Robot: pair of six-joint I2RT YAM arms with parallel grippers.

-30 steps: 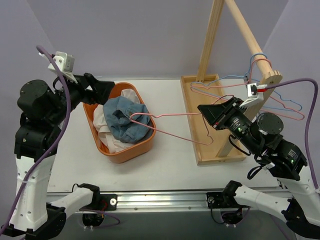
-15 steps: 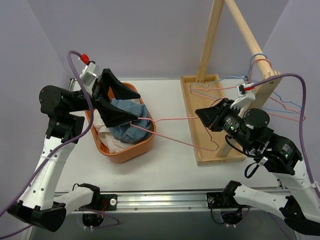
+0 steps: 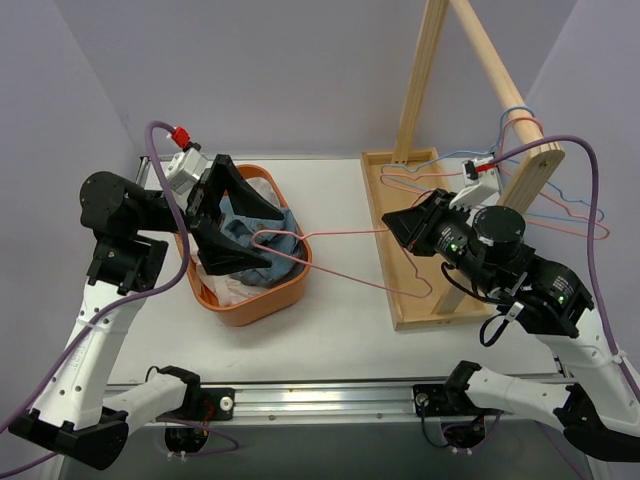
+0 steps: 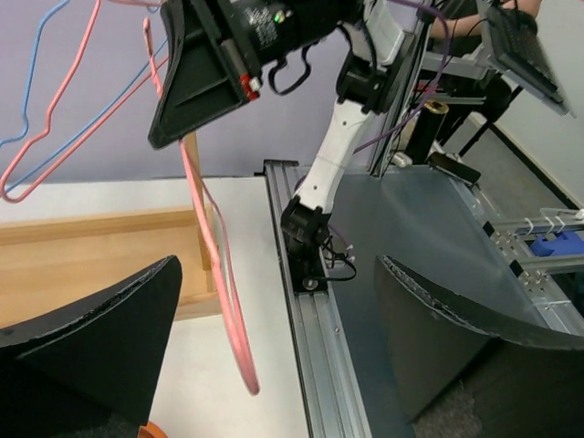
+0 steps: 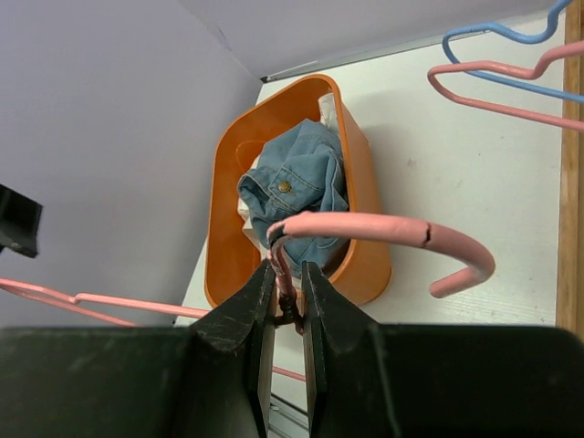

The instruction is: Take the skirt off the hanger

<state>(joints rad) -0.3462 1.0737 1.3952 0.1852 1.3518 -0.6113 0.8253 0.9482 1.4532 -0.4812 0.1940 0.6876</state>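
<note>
Next, my left gripper grabs the bare pink wire hanger [image 3: 350, 235] by its far end [image 3: 260, 238], so its hook stays free to hang on the rack.
The denim skirt [image 5: 301, 178] lies bunched in the orange basket [image 5: 228, 182], off the hanger; it also shows in the top view [image 3: 245, 232]. My right gripper [image 3: 400, 228] is shut on the neck of the bare pink wire hanger [image 3: 350, 235], and the right wrist view shows the twisted neck [image 5: 290, 297] pinched between the jaws. The hanger reaches left over the basket [image 3: 250, 305]. My left gripper [image 3: 272, 240] is open over the basket, with the hanger's far end [image 4: 224, 310] between its spread fingers [image 4: 100, 338], not touching them.
A wooden rack with a tray base [image 3: 430, 300] and slanted posts [image 3: 420, 80] stands on the right. Blue and pink wire hangers [image 3: 570, 215] hang on it. White cloth [image 3: 225, 290] lies under the skirt in the basket. The metal rail [image 3: 330, 395] runs along the near edge.
My left gripper swung from the back left to over the basket, its open fingers now around the hanger's end. My right gripper shifted slightly left with the hanger.
</note>
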